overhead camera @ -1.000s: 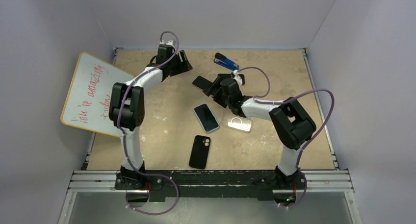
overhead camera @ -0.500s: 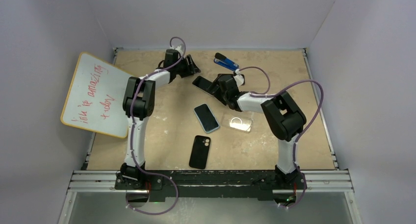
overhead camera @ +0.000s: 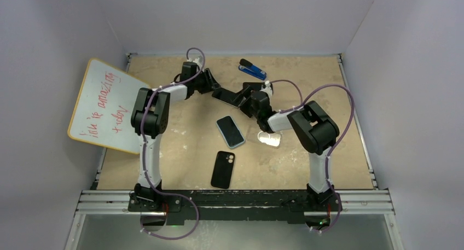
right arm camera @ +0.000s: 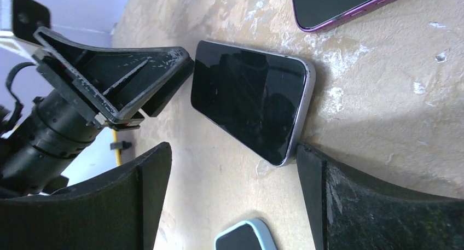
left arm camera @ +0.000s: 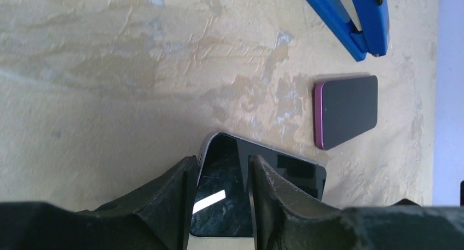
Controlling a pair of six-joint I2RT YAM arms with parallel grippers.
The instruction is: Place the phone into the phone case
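I should grab the phone by its near corner (overhead camera: pixel 235 105) (right arm camera: pixel 282 156) with my right gripper. The phone's other end then stays free to go into the case.
A black-screened phone with a grey rim (overhead camera: pixel 225 95) lies flat at the back middle of the table. My left gripper (overhead camera: pixel 210 87) is at its left end. In the left wrist view, the narrowly parted fingers (left arm camera: pixel 221 158) sit over one corner of the phone (left arm camera: pixel 224 195), holding nothing. My right gripper (overhead camera: pixel 245 99) is wide open (right arm camera: pixel 234 149). One finger (right arm camera: pixel 312 168) touches the near corner of the phone (right arm camera: pixel 249 97). A black phone case (overhead camera: pixel 222 169) lies near the front. A clear case (overhead camera: pixel 271 139) is partly hidden under my right arm.
A phone in a light-blue case (overhead camera: pixel 230 131) lies between the grey phone and the black case. A purple-rimmed phone (left arm camera: pixel 347 110) and a blue stapler (overhead camera: pixel 251 69) lie at the back. A whiteboard (overhead camera: pixel 104 105) leans at the left wall.
My left gripper has swung right and come down onto the phone's left end. My right arm has folded in leftward, and now covers part of the clear case.
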